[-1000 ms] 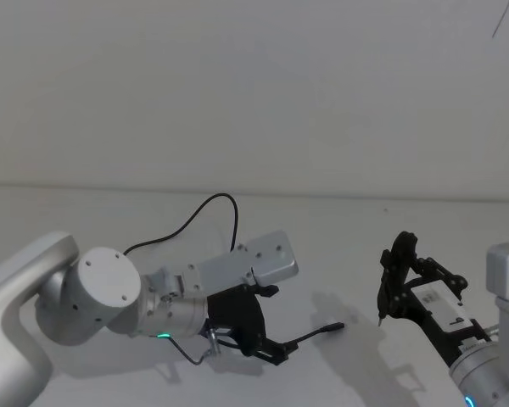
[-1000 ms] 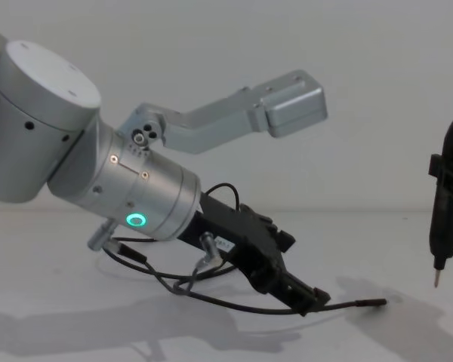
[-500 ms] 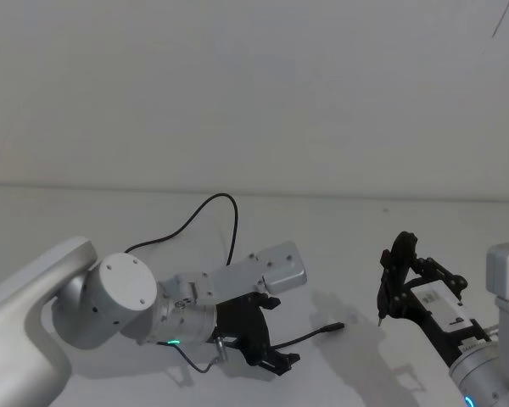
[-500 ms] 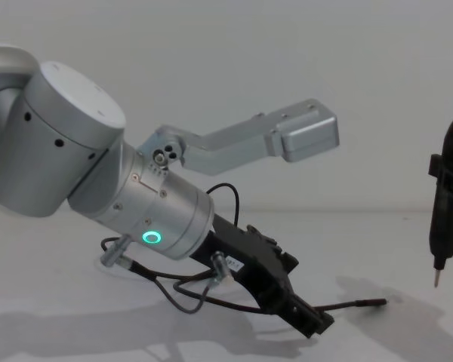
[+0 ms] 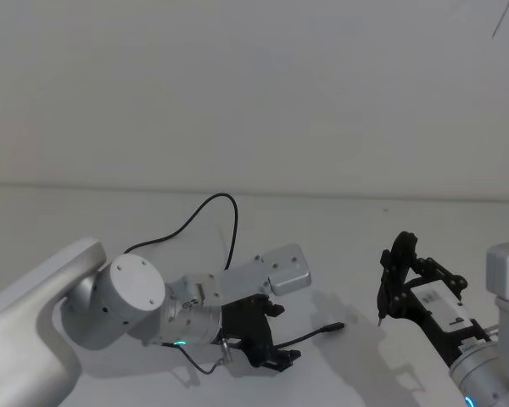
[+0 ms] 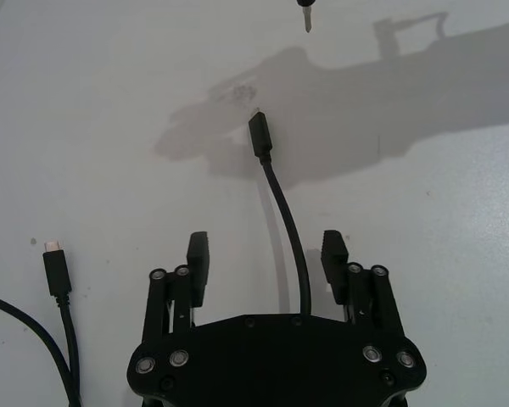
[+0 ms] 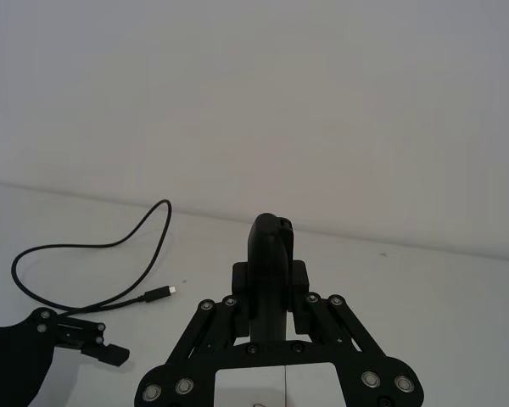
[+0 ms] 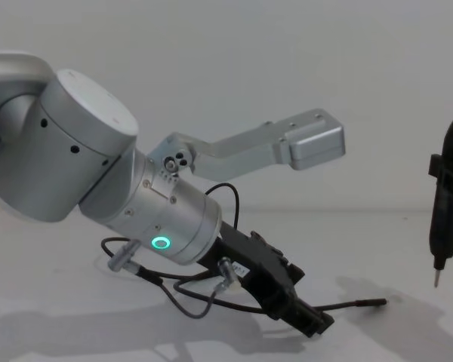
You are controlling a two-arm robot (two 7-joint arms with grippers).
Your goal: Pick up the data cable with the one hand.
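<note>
My left gripper grabs the thin cord just behind that plug next, so the data cable's slim plug stays free.
The data cable is a thin black cord curving over the white table, with one slim plug lying at front centre. My left gripper is low over the table, open, its two fingers on either side of the cord a short way behind that plug; nothing is clamped. From the side, the left gripper tilts down almost to the table, with the plug beyond it. The cable's other plug lies beside the gripper body. My right gripper holds a black screwdriver at the right, apart from the cable.
The white tabletop meets a plain white wall at the back. The left arm's silver camera bracket juts out above the gripper. The right gripper hangs at the right edge with the screwdriver's small pointed tip above the table.
My left arm has shifted forward and down, bringing the open gripper lower along the cord near the plug. The cable and the right gripper have stayed put.
</note>
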